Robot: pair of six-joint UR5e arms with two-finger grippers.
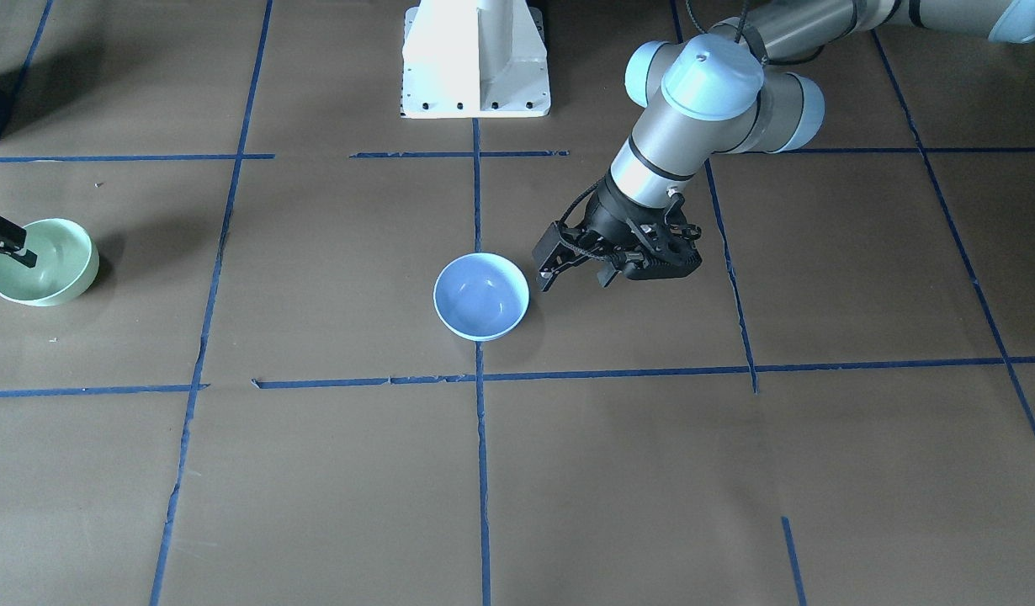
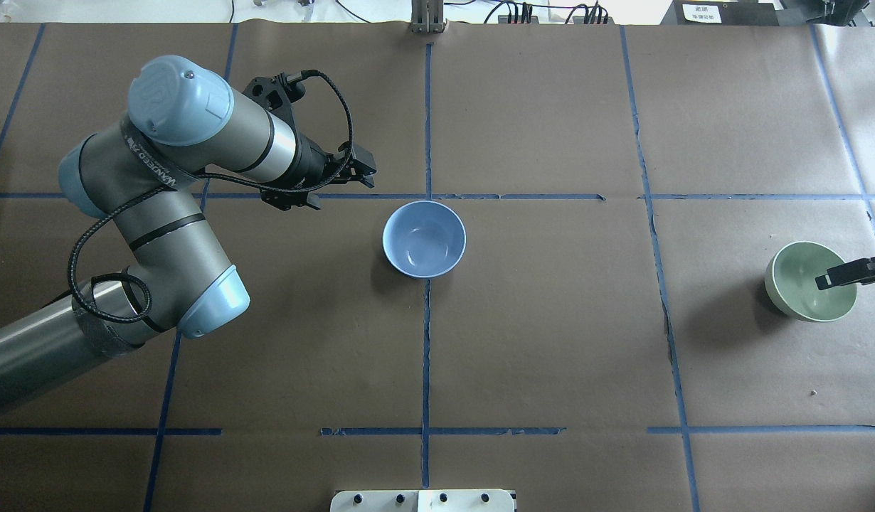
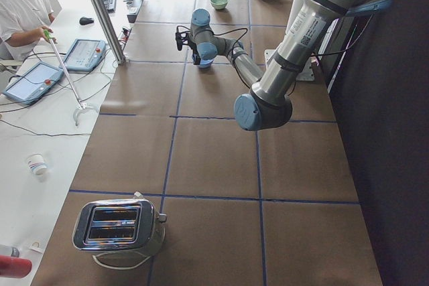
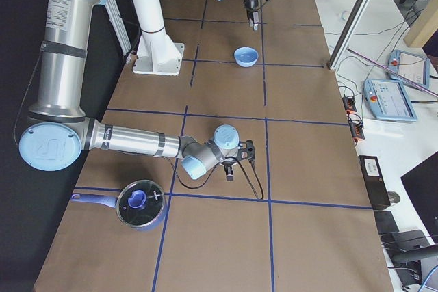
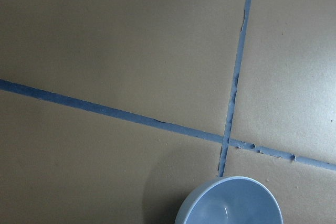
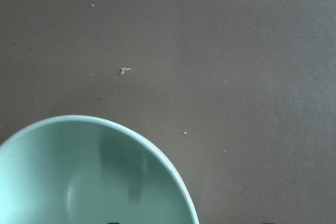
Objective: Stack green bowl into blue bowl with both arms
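Observation:
The green bowl's base should stay free to nest into the blue bowl, so my right gripper will grab the green bowl by its rim (image 6: pixel 184 187) next.
The blue bowl (image 1: pixel 481 296) stands upright and empty at the table's middle; it also shows in the overhead view (image 2: pixel 424 239) and the left wrist view (image 5: pixel 231 204). My left gripper (image 1: pixel 575 280) is open and empty, hovering just beside the blue bowl without touching it, also in the overhead view (image 2: pixel 338 186). The green bowl (image 1: pixel 42 263) sits far off on my right side, also in the overhead view (image 2: pixel 807 284) and the right wrist view (image 6: pixel 84 177). My right gripper (image 2: pixel 864 270) is at its rim, open, with one finger (image 1: pixel 13 248) reaching inside the bowl.
The white pedestal base (image 1: pixel 475 59) stands at the robot's edge. A toaster (image 3: pixel 120 227) sits at the table's left end. A lidded blue pot (image 4: pixel 140 203) sits at the right end, close to the right arm. An operator (image 3: pixel 23 5) sits beyond the far edge.

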